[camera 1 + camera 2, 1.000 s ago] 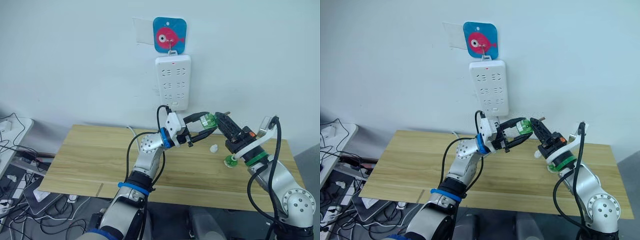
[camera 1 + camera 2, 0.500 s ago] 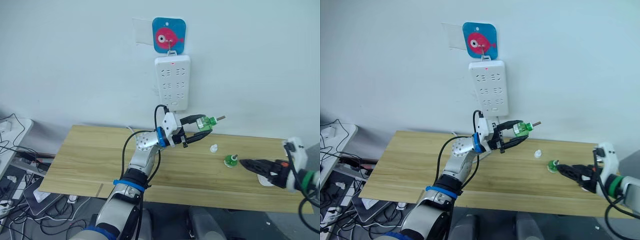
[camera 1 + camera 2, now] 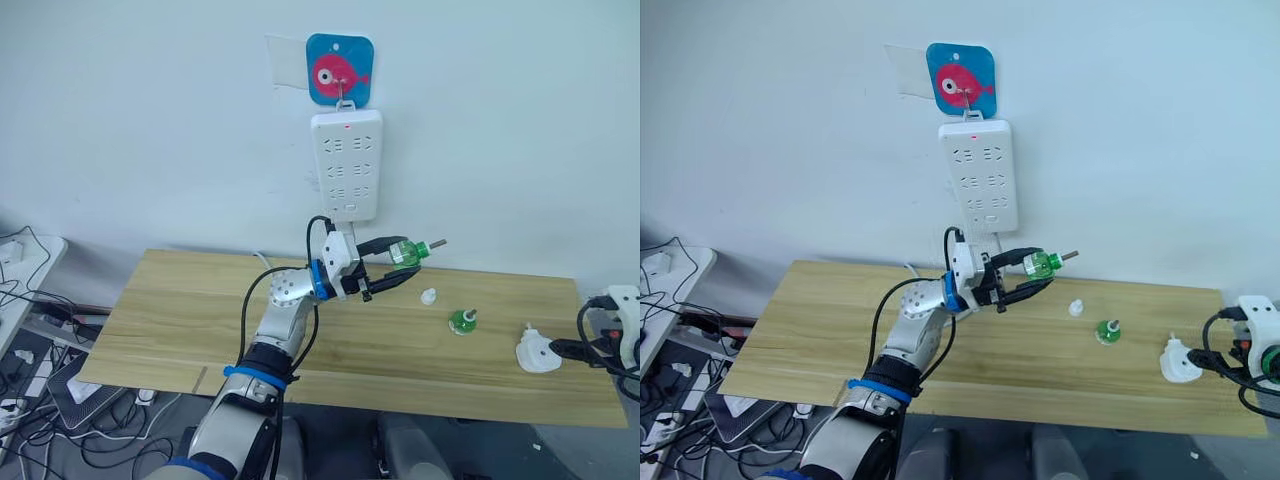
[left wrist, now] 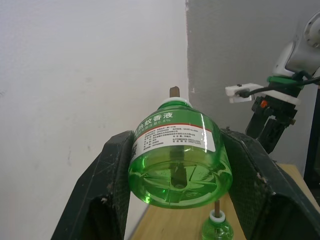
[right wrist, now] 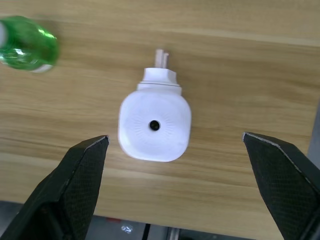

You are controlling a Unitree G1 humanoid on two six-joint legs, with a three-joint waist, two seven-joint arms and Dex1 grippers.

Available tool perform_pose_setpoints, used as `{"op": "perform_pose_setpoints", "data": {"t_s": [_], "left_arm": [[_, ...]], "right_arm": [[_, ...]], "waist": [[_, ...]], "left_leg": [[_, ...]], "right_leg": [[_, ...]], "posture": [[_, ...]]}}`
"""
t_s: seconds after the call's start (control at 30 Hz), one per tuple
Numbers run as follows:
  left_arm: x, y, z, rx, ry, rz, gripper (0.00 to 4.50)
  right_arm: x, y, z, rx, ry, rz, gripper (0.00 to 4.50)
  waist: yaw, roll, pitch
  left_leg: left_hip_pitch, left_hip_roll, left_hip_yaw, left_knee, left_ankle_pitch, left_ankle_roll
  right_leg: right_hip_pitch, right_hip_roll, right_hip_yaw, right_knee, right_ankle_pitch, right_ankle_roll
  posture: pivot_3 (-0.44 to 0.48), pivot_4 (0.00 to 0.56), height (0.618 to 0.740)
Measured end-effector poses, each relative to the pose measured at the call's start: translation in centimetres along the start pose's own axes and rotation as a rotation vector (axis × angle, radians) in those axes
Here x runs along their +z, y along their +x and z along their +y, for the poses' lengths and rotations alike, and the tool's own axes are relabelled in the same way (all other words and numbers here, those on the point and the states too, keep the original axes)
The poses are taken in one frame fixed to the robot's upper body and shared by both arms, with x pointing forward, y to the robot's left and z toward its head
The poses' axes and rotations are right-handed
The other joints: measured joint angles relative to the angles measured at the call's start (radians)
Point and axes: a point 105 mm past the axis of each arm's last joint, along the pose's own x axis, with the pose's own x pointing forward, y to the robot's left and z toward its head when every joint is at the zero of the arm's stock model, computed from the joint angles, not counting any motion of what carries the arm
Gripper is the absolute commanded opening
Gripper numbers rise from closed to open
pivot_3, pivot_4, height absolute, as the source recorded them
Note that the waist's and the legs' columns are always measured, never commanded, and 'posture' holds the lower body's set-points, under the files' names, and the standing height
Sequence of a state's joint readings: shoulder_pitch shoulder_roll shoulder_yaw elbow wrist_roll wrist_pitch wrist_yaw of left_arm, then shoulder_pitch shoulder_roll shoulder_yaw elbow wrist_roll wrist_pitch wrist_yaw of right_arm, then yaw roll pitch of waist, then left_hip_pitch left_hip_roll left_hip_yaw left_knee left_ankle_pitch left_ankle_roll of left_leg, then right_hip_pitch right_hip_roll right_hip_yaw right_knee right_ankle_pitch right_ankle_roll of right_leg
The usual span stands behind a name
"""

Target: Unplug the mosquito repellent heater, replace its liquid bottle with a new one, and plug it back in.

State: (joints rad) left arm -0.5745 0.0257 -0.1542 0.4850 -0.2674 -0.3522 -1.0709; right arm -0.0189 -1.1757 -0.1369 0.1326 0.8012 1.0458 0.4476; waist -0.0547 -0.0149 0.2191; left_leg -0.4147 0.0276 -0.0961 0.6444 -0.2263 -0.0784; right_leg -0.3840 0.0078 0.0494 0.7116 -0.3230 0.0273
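Observation:
My right gripper is to reach the mosquito repellent heater and grab it by its white body (image 3: 539, 354) (image 5: 155, 131). The heater's plug pins stay free to go into the socket.
My left gripper (image 3: 398, 263) is shut on a green liquid bottle (image 3: 406, 251), held on its side above the table's back middle with its wick pointing right. In the left wrist view the bottle (image 4: 177, 150) sits squeezed between both fingers (image 4: 107, 190). A second green bottle (image 3: 461, 321) stands upright on the wooden table (image 3: 180, 310), with a small white cap (image 3: 428, 296) beside it. The white mosquito repellent heater (image 3: 537, 354) lies unplugged on the table at the right. My right gripper (image 5: 175, 138) hangs open above the heater (image 5: 155, 125), fingers wide apart and not touching it.
A long white power strip (image 3: 346, 165) hangs on the wall under a blue fish hook (image 3: 339, 70), above the left gripper. Cables and devices lie on the floor at the left (image 3: 30, 370). The table's right edge is close to the heater.
My right arm has pulled away from the held bottle and swung right and down, now over the heater. The left gripper keeps the bottle, drawn slightly left.

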Motion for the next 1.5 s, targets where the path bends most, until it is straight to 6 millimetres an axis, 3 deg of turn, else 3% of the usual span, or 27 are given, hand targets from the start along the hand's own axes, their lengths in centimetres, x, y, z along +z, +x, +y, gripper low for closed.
{"op": "perform_pose_setpoints", "data": {"t_s": [0.17, 0.33, 0.53, 1.5], "left_arm": [[-0.1, -0.4, 0.2, 0.022, -0.002, 0.012, 2.26], [0.0, -0.6, -0.1, 0.022, 0.004, 0.013, 2.26], [0.0, -0.6, 0.0, 0.030, 0.006, 0.016, 2.26], [0.0, -0.7, 0.1, 0.032, 0.011, 0.024, 2.26]], "right_arm": [[-0.3, 1.2, -0.9, -0.027, 0.029, 0.040, 4.47], [0.4, 1.9, -0.7, -0.016, 0.022, 0.045, 4.47], [-0.3, 3.0, 0.1, 0.010, 0.037, 0.085, 4.47], [-1.6, 5.0, 1.4, 0.042, 0.181, 0.155, 4.47]], "waist": [[0.003, 0.002, 0.002], [0.008, 0.002, 0.003], [0.014, 0.002, 0.004], [0.023, 0.000, 0.021]], "left_leg": [[0.000, -0.001, 0.000, 0.000, 0.000, 0.000], [0.000, 0.000, 0.000, 0.000, 0.000, 0.000], [0.000, -0.001, 0.000, 0.000, 0.000, 0.000], [-0.001, 0.000, -0.001, 0.000, 0.000, 0.000]], "right_leg": [[0.000, -0.001, 0.001, 0.000, 0.000, 0.000], [0.000, -0.001, 0.000, 0.000, 0.000, 0.000], [0.000, -0.001, 0.000, 0.000, 0.000, 0.000], [0.000, -0.001, -0.001, -0.001, 0.000, 0.000]], "posture": [[0.002, 0.237, 0.740], [0.011, 0.241, 0.740], [0.021, 0.246, 0.740], [0.013, 0.231, 0.740]]}}
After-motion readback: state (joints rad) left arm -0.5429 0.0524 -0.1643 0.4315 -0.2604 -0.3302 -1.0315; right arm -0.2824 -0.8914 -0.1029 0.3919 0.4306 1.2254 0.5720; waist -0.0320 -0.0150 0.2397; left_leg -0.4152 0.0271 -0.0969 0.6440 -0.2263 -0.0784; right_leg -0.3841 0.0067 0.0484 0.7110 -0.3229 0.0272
